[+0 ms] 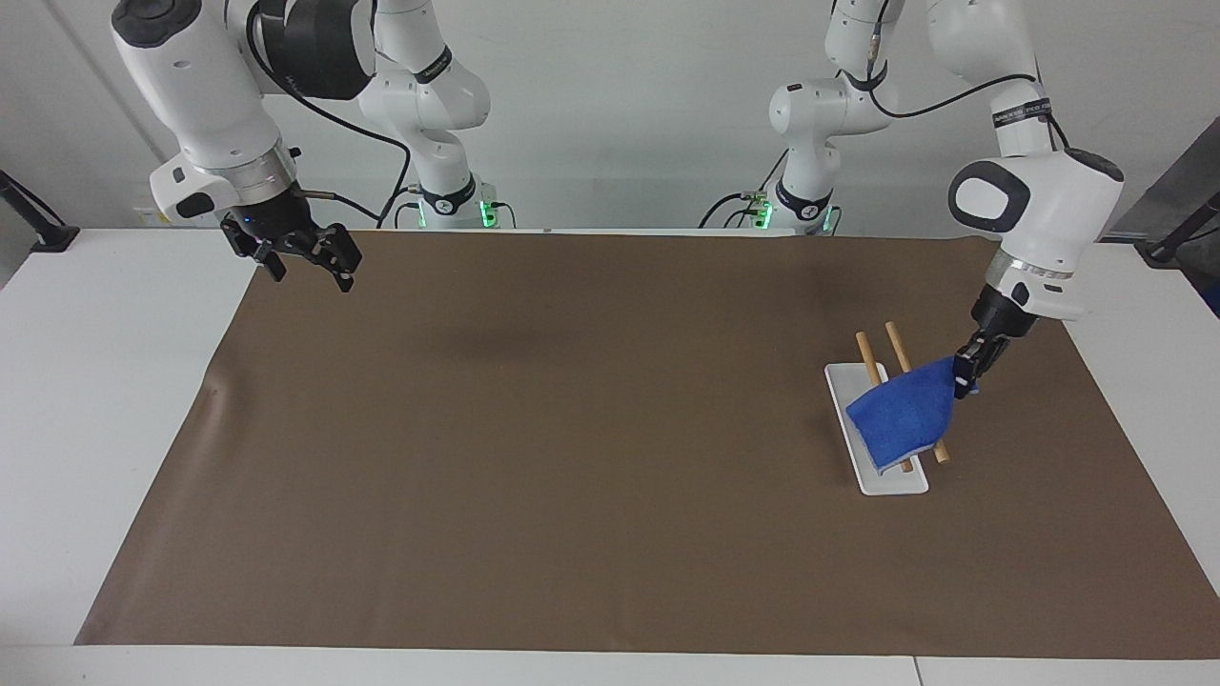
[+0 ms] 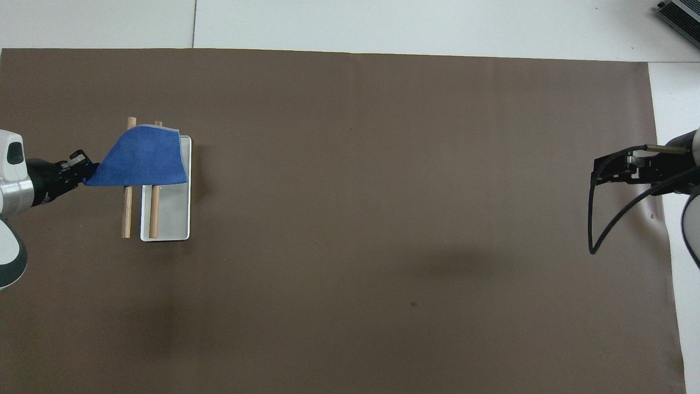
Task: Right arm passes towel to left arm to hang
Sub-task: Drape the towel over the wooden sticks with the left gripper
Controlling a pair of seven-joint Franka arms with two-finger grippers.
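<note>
The blue towel's end edge lies past both wooden rods, parallel to them, so the towel would settle and it is now time for my left gripper to open.
The blue towel (image 1: 905, 412) (image 2: 143, 160) drapes over the two wooden rods (image 1: 899, 349) (image 2: 127, 210) of a rack with a white base (image 1: 891, 479) (image 2: 174, 219), at the left arm's end of the table. My left gripper (image 1: 963, 379) (image 2: 83, 171) is shut on one corner of the towel, just beside the rack, holding that corner up. My right gripper (image 1: 307, 257) (image 2: 608, 174) hangs open and holds nothing, over the mat's side edge at the right arm's end, where that arm waits.
A brown mat (image 1: 572, 429) (image 2: 383, 219) covers most of the white table (image 1: 86, 381). A black cable (image 2: 593, 230) loops down from the right arm's wrist. A dark box (image 2: 681, 13) sits at the table's farthest corner.
</note>
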